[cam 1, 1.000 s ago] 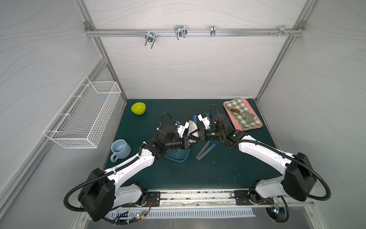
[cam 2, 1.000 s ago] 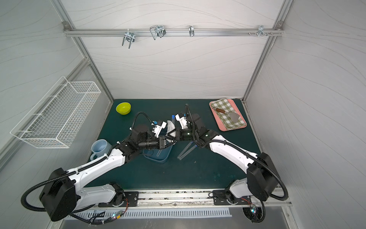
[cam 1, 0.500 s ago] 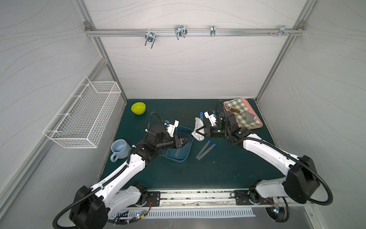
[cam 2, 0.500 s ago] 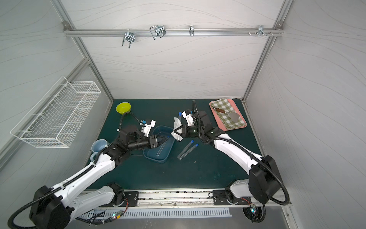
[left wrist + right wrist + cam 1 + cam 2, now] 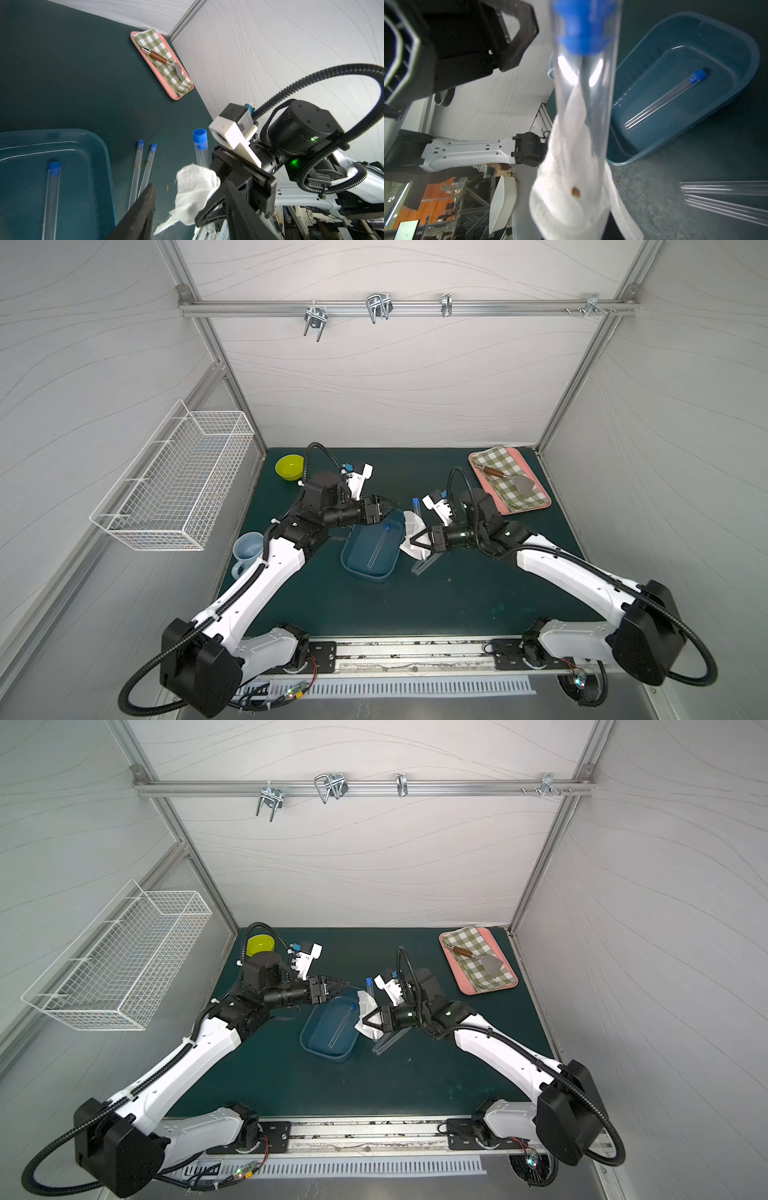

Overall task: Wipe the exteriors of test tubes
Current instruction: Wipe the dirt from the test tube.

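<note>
My left gripper reaches the test tube and grabs its blue cap (image 5: 415,502) next, which leaves the tube's clear body free for the cloth to wipe.
In both top views my right gripper (image 5: 411,544) (image 5: 365,1022) is shut on a white cloth (image 5: 410,523) wrapped round the lower end of a clear test tube (image 5: 200,152). The tube's blue cap (image 5: 415,502) points to the back. In the right wrist view the cloth (image 5: 571,187) hides the fingers. My left gripper (image 5: 390,506) (image 5: 190,185) is open and empty, just left of the cap and apart from it. A second test tube (image 5: 379,545) lies in the blue tray (image 5: 365,574). Two more test tubes (image 5: 424,564) lie side by side on the mat under my right gripper.
A pink tray (image 5: 521,512) with a checked cloth and a brown-handled metal tool (image 5: 492,471) sits at the back right. A yellow-green bowl (image 5: 289,466) is at the back left, a blue mug (image 5: 248,547) at the left edge. A wire basket (image 5: 178,489) hangs on the left wall.
My left gripper has opened and drawn back to the left from the tube. My right gripper has kept the cloth-wrapped tube and moved it slightly toward the front.
</note>
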`<state>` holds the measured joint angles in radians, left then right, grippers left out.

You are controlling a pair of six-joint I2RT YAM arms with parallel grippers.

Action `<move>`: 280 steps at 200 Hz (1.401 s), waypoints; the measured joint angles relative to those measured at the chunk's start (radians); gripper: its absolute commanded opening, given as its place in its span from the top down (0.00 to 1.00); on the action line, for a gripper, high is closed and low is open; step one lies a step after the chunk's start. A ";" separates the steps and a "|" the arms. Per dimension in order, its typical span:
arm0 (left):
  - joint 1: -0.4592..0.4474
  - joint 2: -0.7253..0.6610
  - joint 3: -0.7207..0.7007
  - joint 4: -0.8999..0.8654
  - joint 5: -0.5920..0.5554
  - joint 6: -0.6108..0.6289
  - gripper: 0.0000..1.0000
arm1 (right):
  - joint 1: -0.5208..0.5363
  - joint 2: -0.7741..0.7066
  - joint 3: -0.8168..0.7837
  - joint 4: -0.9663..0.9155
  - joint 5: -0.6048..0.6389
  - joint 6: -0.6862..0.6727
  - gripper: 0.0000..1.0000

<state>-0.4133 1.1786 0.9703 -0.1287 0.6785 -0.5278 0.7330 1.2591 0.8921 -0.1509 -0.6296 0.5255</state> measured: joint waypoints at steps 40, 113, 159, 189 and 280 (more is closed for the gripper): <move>-0.029 0.035 0.000 0.035 0.035 -0.004 0.45 | 0.027 0.000 -0.005 -0.002 -0.005 -0.003 0.84; -0.098 0.085 0.000 0.086 0.045 -0.018 0.56 | 0.052 0.000 0.019 -0.016 -0.003 -0.021 0.83; -0.099 0.095 0.000 0.112 0.039 -0.043 0.72 | 0.071 0.000 0.036 -0.021 0.009 -0.030 0.82; -0.100 0.095 -0.004 0.142 0.037 -0.068 0.83 | 0.077 0.000 0.036 -0.026 0.022 -0.038 0.82; -0.112 0.090 -0.038 0.187 0.036 -0.119 0.90 | 0.051 0.034 0.099 -0.052 0.042 -0.065 0.79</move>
<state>-0.5255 1.2690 0.9321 0.0582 0.7147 -0.6468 0.7837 1.2934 0.9913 -0.2028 -0.5877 0.4606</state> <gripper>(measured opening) 0.167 0.210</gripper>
